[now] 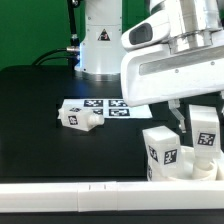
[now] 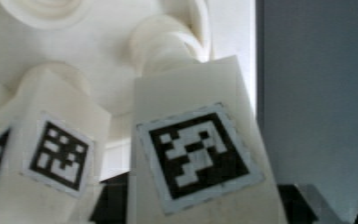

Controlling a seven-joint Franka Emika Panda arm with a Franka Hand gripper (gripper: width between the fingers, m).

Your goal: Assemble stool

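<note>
The held leg's lower end is at the round seat and my gripper will open next, but the leg won't stay upright and will tilt once let go.
My gripper (image 1: 200,122) hangs at the exterior view's right, shut on an upright white stool leg (image 1: 205,138) with a black-and-white tag. In the wrist view this leg (image 2: 197,140) fills the middle, and dark fingers (image 2: 311,203) press on both of its sides. A second leg (image 1: 161,150) stands upright close beside it, and the wrist view also shows this second leg (image 2: 51,145). Beyond both legs in the wrist view lies the rounded white stool seat (image 2: 60,50). A third leg (image 1: 77,116) lies on its side on the black table, far from the gripper.
The marker board (image 1: 108,106) lies flat on the table behind the lying leg. A long white bar (image 1: 80,196) runs along the front edge. The robot's white base (image 1: 98,40) stands at the back before a green wall.
</note>
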